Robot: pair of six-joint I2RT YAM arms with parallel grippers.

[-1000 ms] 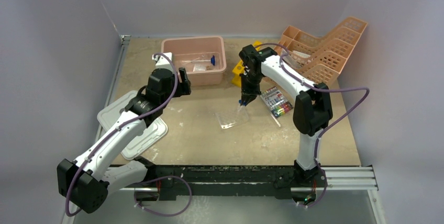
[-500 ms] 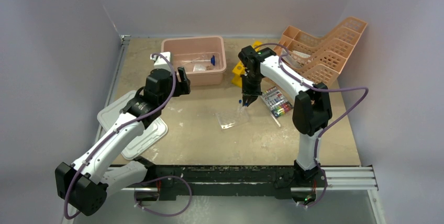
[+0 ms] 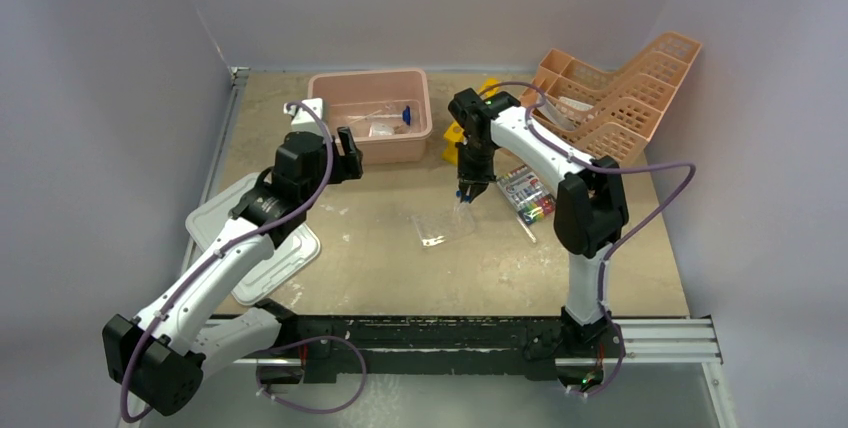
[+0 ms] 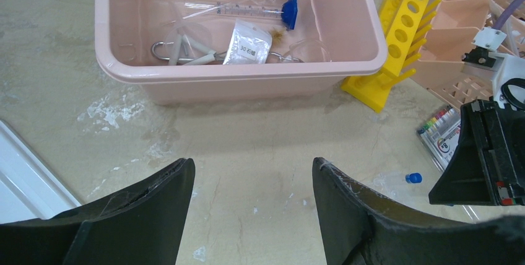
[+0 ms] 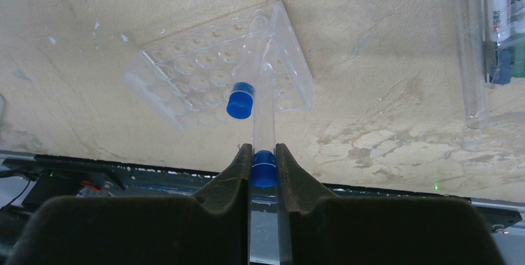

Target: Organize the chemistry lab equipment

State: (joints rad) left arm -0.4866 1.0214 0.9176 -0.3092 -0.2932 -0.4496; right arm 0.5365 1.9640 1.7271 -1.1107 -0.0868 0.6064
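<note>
My right gripper is ready to open: the tube's clear body reaches low over the well plate (image 3: 445, 225), next to the second tube, so the tube would end up on that plate.
My right gripper (image 3: 466, 193) (image 5: 263, 153) is shut on a clear tube with a blue cap (image 5: 264, 167), held just above the table over the clear well plate (image 3: 445, 225) (image 5: 204, 79). A second blue-capped tube (image 5: 240, 101) stands upright in that plate. My left gripper (image 3: 350, 153) (image 4: 252, 169) is open and empty above bare table, just in front of the pink bin (image 3: 330, 88) (image 4: 247, 73). The bin holds a clear tube with a blue hexagonal piece (image 4: 290, 11), a clear plastic bag (image 4: 247, 41) and silver metal tongs (image 4: 179, 51).
A yellow tube rack (image 3: 455, 133) (image 4: 402, 23) stands right of the bin. Orange baskets (image 3: 620, 88) are at the back right. A box of coloured tubes (image 3: 527, 193) and a glass rod (image 5: 467, 48) lie right of the well plate. A white lid (image 3: 215, 223) lies at the left.
My right gripper has shifted slightly down with the tube still in it. My left arm has risen a little, still open.
</note>
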